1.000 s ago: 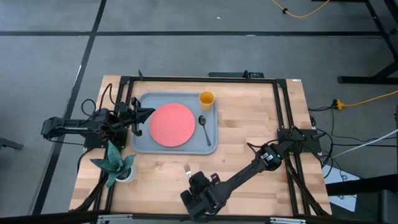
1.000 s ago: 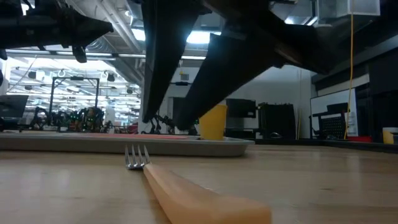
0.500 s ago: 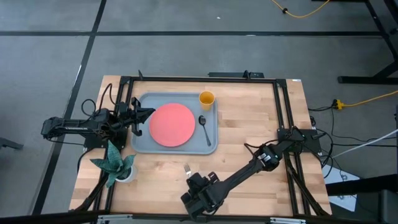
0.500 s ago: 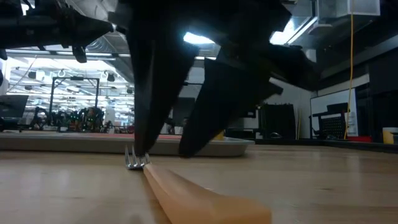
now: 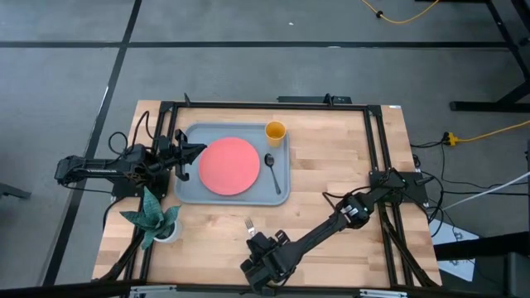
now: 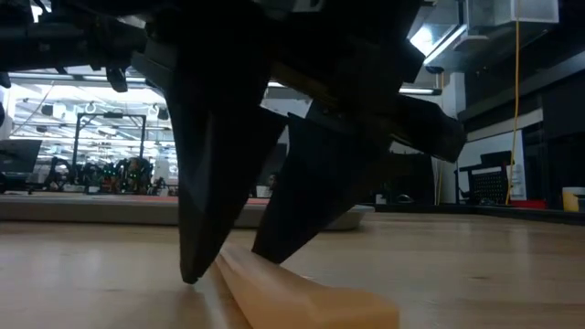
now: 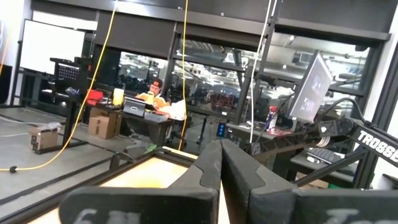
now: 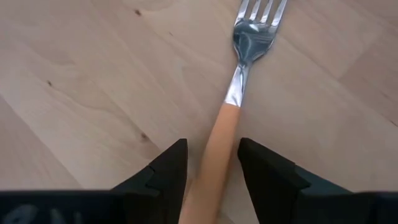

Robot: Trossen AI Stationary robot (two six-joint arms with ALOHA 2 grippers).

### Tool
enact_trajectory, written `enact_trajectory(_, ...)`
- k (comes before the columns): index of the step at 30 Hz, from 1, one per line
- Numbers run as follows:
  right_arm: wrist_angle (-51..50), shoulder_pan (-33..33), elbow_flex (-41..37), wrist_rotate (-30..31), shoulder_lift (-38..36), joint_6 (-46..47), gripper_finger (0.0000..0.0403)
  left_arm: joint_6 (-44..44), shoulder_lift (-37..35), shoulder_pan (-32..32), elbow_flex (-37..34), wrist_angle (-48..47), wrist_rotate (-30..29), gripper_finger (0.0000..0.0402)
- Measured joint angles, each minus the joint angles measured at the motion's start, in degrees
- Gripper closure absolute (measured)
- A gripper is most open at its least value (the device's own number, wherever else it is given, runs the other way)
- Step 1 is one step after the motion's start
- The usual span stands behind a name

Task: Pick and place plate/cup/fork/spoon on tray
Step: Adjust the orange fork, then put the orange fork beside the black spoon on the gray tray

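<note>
The right gripper grabs the fork by its orange handle point(image 8: 218, 149) next. That leaves the fork's teeth free to lie on the tray.
The fork point(image 8: 242, 74) lies flat on the bare wood near the table's front edge, tines pointing toward the tray; its orange handle also shows in the low view point(image 6: 302, 302). My right gripper point(image 8: 212, 146) is open, low over the fork, one finger on either side of the handle without touching it; it also shows in the high view point(image 5: 258, 247). The coral plate point(image 5: 228, 165), the yellow cup point(image 5: 275, 131) and the dark spoon point(image 5: 272, 170) rest on the grey-blue tray point(image 5: 186, 192). My left gripper point(image 5: 199, 150) is shut and empty at the tray's left edge.
A small potted plant point(image 5: 153, 217) stands at the front left of the table. A black frame point(image 5: 377, 149) runs along the table's edges. Bare wood lies to the right of the tray and around the fork.
My right gripper has gone down onto the fork, a little toward the table's near edge. Its fingers now reach the tabletop on either side of the handle and hide the tines in the low view. The fork has stayed where it was.
</note>
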Motion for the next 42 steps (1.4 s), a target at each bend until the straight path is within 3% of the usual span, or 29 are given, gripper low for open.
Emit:
enact_trajectory(6,-0.8,-0.5,0.0,-1.0,0.0,0.0,0.0269,0.0,0.0,0.0,0.0,0.0,0.0,0.0401)
enact_trajectory(13,-2.2,-1.0,0.0,-2.1,0.1,0.0,0.0355,0.0,0.0,0.0,0.0,0.0,0.0,0.0401)
enact_trajectory(26,0.1,-0.5,0.8,2.1,-0.1,0.6,0.0355,0.0,0.0,0.0,0.0,0.0,0.0,0.0401)
enact_trajectory(35,-0.4,-0.2,0.8,11.3,-3.4,3.2,0.0355,0.0,0.0,0.0,0.0,0.0,0.0,0.0401)
enact_trajectory(42,-11.5,-2.8,0.7,14.7,-7.7,8.6,0.0355,0.0,0.0,0.0,0.0,-0.1,0.0,0.0401)
